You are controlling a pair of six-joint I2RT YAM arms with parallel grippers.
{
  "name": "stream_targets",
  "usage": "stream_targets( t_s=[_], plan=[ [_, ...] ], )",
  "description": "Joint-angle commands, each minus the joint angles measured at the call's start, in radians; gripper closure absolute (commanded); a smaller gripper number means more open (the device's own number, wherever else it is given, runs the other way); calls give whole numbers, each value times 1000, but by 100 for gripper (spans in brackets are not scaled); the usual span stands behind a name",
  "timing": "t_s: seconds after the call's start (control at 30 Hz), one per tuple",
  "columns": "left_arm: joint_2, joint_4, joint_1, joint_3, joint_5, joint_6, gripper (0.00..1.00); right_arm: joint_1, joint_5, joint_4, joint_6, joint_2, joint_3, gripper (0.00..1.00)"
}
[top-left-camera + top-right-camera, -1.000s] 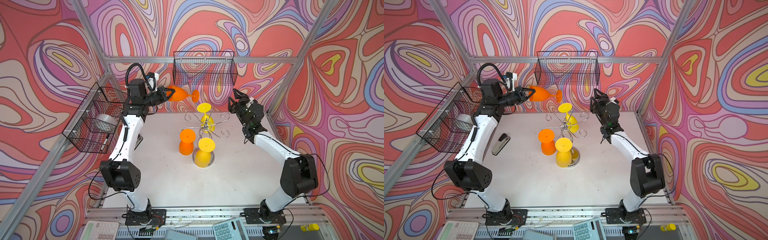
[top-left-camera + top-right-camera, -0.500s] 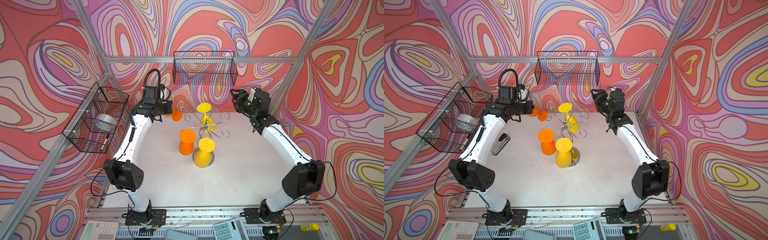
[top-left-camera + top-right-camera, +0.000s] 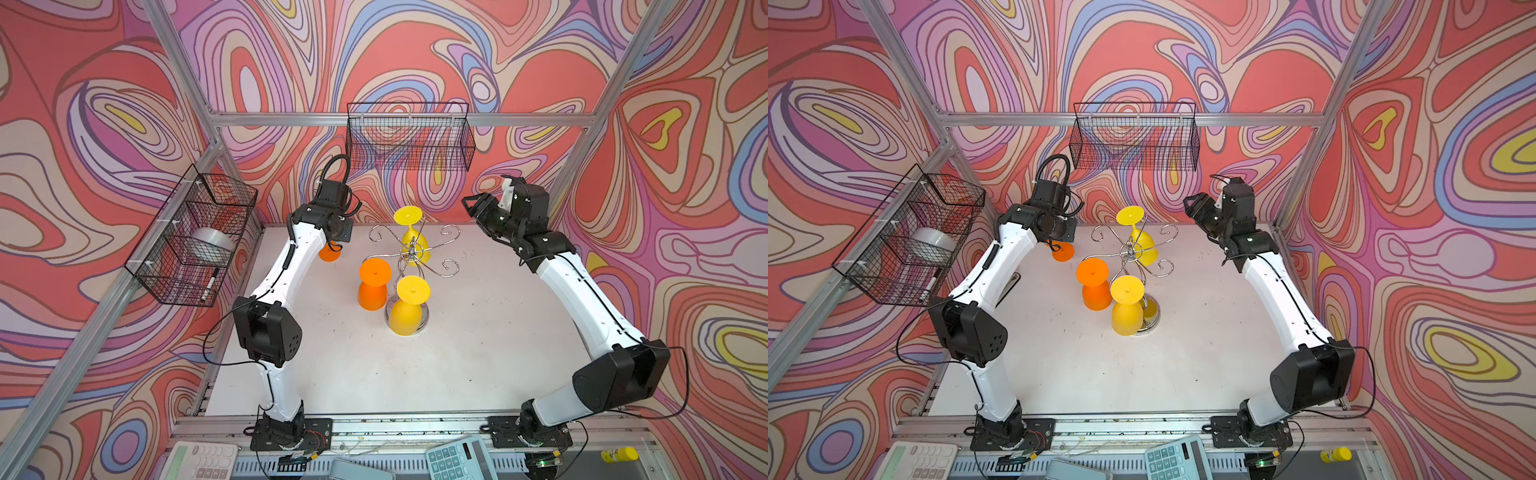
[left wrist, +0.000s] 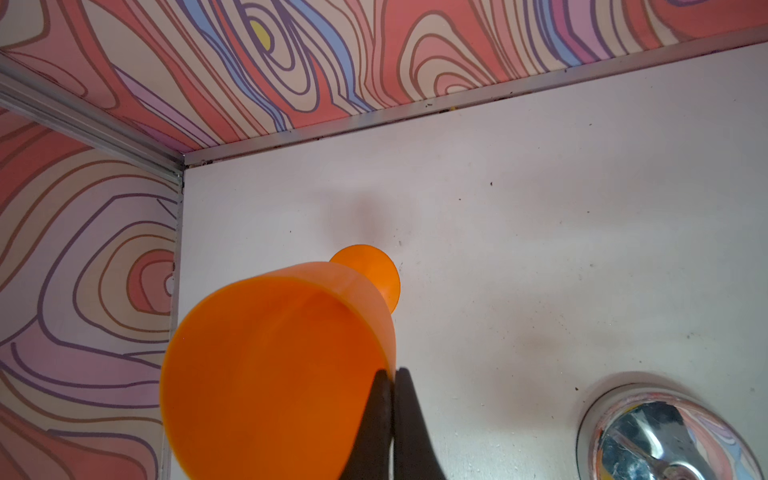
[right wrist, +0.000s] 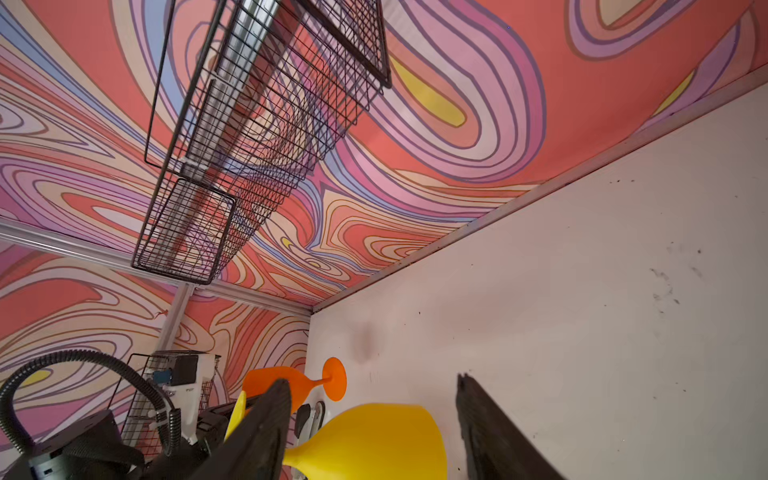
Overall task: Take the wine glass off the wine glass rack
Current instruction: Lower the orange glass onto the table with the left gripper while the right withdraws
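Note:
The orange wine glass's own part, its foot [image 3: 329, 253], is tilted above the table, so my left gripper should keep hold for now and lower about 9 cm before letting go; the glass would fall if released now.
The wine glass rack [image 3: 411, 254] [image 3: 1134, 254] is a chrome wire stand in mid-table; its mirror base [image 4: 665, 436] shows in the left wrist view. Two yellow glasses [image 3: 409, 307] [image 3: 412, 237] and an orange one [image 3: 372, 286] hang upside down on it. My left gripper [image 4: 392, 372] is shut on the rim of another orange wine glass [image 4: 274, 365], tilted above the table's back left corner, off the rack. In both top views only that glass's foot [image 3: 329, 253] [image 3: 1063, 251] shows under the wrist. My right gripper [image 3: 471, 203] [image 5: 370, 382] hangs open and empty behind the rack's right side.
A black mesh basket [image 3: 409, 137] hangs on the back wall, and another [image 3: 195, 237] with a white bowl and a marker on the left wall. A stapler [image 5: 309, 417] lies on the table at the left. Calculators [image 3: 457, 457] sit at the front rail.
My left arm has brought the orange glass down from high by the back wall toward the table's back left corner. The right arm has risen and drawn back toward the back right.

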Motion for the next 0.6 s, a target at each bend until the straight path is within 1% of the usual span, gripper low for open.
stream_targets(
  t_s=[0.0, 0.27, 0.43, 0.57],
  plan=[
    [23, -53, 21, -23, -2, -8, 100, -2, 15, -65, -82, -37, -6, 33],
    [38, -64, 77, -84, 53, -49, 100, -2, 12, -95, -131, -85, -29, 33],
    [53, -59, 90, -108, 35, -51, 100, -1, 34, -128, -166, -93, -43, 33],
    [68, -54, 104, -123, 50, -66, 100, -2, 37, -131, -181, -101, -65, 33]
  ],
)
